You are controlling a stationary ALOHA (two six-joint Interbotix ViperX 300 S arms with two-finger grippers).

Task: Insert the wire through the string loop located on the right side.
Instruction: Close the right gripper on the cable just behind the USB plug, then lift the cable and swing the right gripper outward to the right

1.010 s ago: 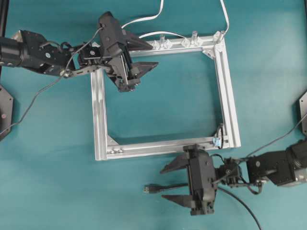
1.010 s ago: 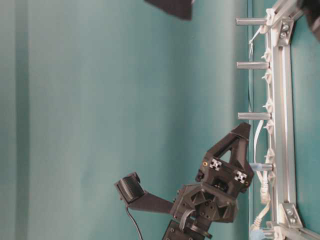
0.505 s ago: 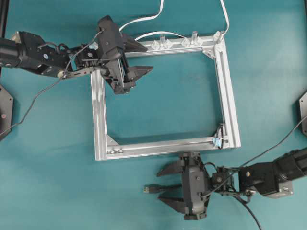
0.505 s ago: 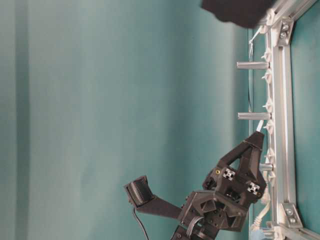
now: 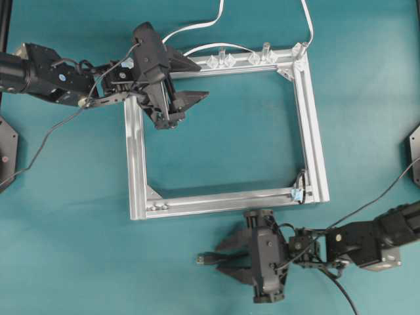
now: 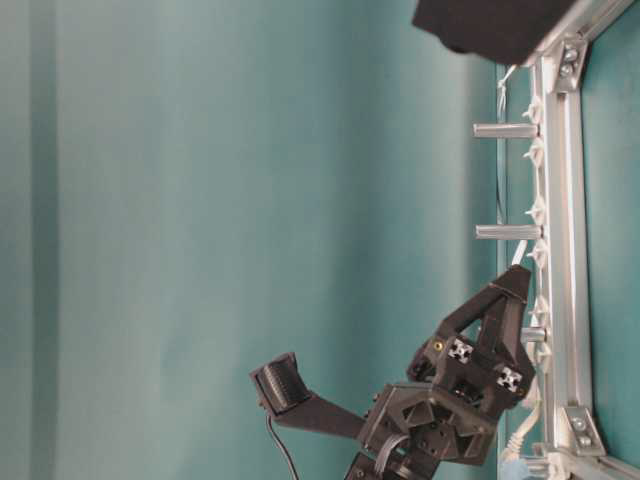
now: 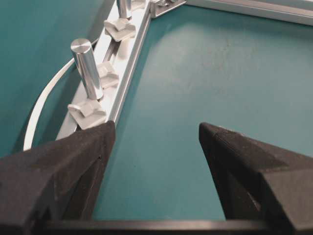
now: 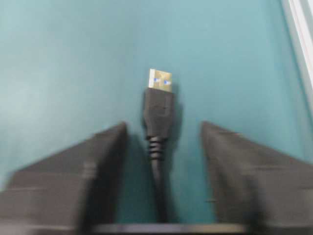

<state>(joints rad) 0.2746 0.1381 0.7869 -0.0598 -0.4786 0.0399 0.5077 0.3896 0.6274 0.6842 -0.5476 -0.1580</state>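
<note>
The wire's metal tip (image 8: 159,80) should stay free to enter the string loop, so my right gripper should next grip the wire just behind its plug (image 8: 156,152).
The wire (image 5: 209,258) lies on the teal table below the aluminium frame, with its metal-tipped plug (image 8: 159,98) pointing left. My right gripper (image 5: 222,258) straddles the cable just behind the plug. In the right wrist view my right gripper (image 8: 164,128) has a gap on each side of the cable, so it is open and not touching. The string loop (image 5: 302,178) with its pale-blue tag (image 5: 296,193) hangs at the frame's lower right corner, up and to the right of that gripper. My left gripper (image 5: 200,80) hovers wide open and empty over the frame's upper left corner.
The aluminium frame (image 5: 134,157) lies flat mid-table. Clear clips (image 5: 223,60) and short metal posts (image 7: 88,68) stand along its top rail. White flat cables (image 5: 197,27) run off the far edge. My right arm's own cable (image 5: 338,287) trails toward the right edge.
My right gripper's jaws have narrowed around the wire behind the plug. My left gripper shifted slightly down and left, then held still.
</note>
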